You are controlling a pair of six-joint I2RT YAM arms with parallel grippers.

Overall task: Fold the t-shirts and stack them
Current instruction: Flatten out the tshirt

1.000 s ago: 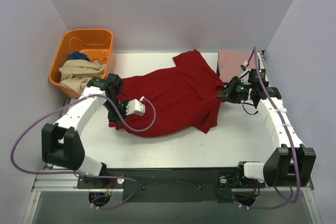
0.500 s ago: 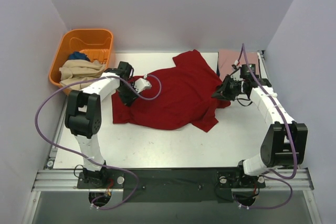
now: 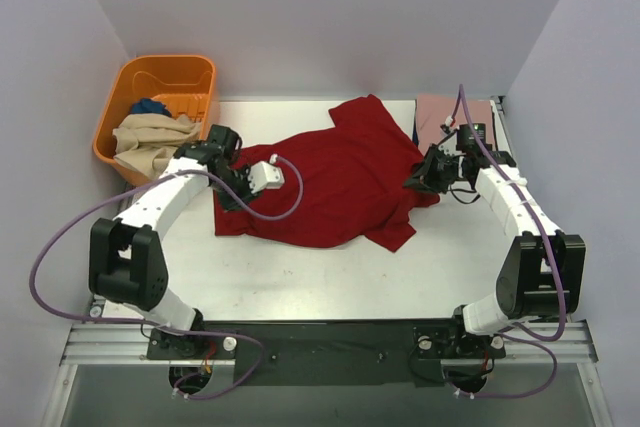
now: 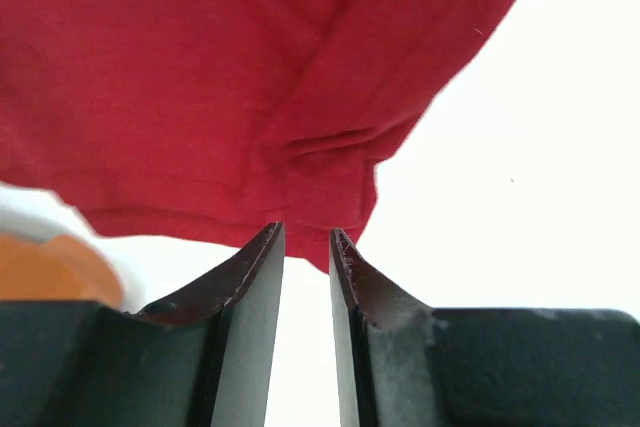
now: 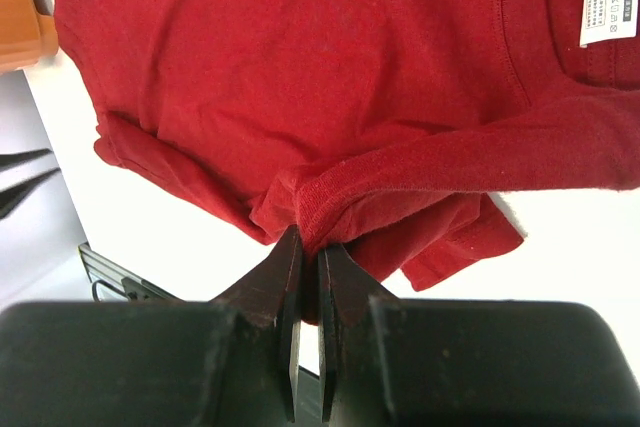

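The dark red t-shirt's hem corner is opposite the held sleeve fold, and my left gripper will grip that corner next. Then I can spread the t-shirt and fold it lengthwise.
The dark red t-shirt [image 3: 330, 182] lies spread across the middle of the table, its collar toward the right. My left gripper [image 3: 231, 197] hovers over its left hem. In the left wrist view the left gripper [image 4: 307, 239] is open with nothing between the fingers, and the dark red t-shirt's [image 4: 200, 77] corner lies just past the tips. At the shirt's right edge my right gripper [image 3: 418, 178] is shut. The right wrist view shows this gripper [image 5: 310, 247] pinching a bunched fold of the red cloth [image 5: 300, 67] near the sleeve. A dusty pink t-shirt [image 3: 445, 115] lies folded at the back right.
An orange basket [image 3: 165, 77] stands at the back left corner, holding a beige t-shirt [image 3: 150, 137] and a blue one [image 3: 150, 107]. Bare white table [image 3: 320, 267] runs along the near side. Grey walls close in on the left, back and right.
My left gripper has opened and let go of the shirt's left hem after carrying it toward the back and slightly right. The left edge now lies flatter. The right gripper lowered slightly and kept its grip.
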